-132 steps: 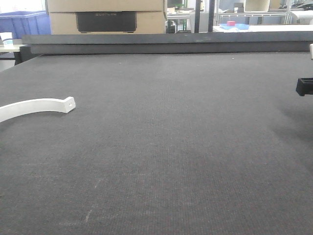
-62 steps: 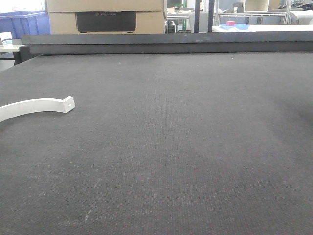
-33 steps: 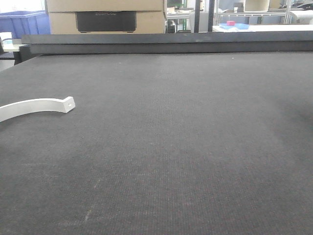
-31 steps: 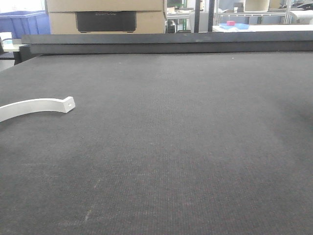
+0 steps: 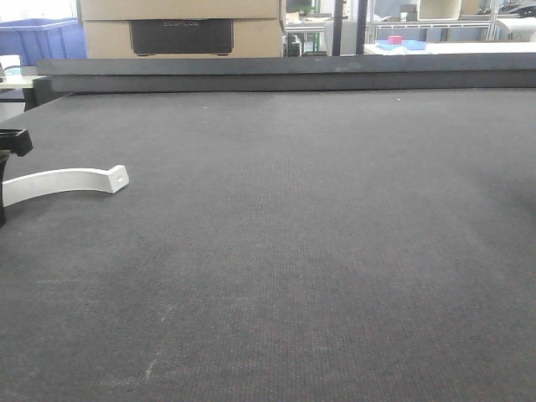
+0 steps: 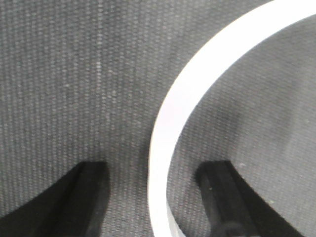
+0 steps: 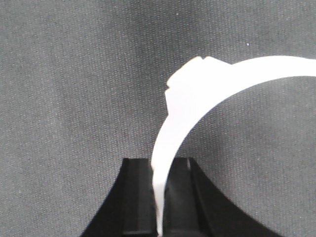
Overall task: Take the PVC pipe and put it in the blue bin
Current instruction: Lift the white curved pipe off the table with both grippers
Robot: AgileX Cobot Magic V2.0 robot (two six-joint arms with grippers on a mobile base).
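Note:
I need to put the white PVC pipe in the blue bin (image 5: pixel 42 38), so I should next grab the pipe by its curved middle (image 5: pixel 42 182) with my left gripper.
A slim white curved PVC pipe (image 5: pixel 67 179) lies on the dark mat at the far left, its holed end pointing right. My left gripper (image 5: pixel 8 146) shows at the left edge, over the pipe's left part. In the left wrist view the left gripper (image 6: pixel 155 173) is open, its jaws standing on either side of the pipe (image 6: pixel 182 98) without touching it. My right gripper (image 7: pixel 159 197) is shut on a second white curved pipe (image 7: pixel 197 94), held above the mat; it is out of the front view. The blue bin (image 5: pixel 42 38) stands beyond the table's far left.
A raised dark ledge (image 5: pixel 285 74) runs along the mat's far edge. Cardboard boxes (image 5: pixel 180 29) stand behind it. A blue tray with a red item (image 5: pixel 400 42) sits on a far table at the back right.
My left gripper has come into the front view at the left edge, beside the pipe. The right gripper, at the right edge 2.1 s ago, has left that view. The pipe has not moved.

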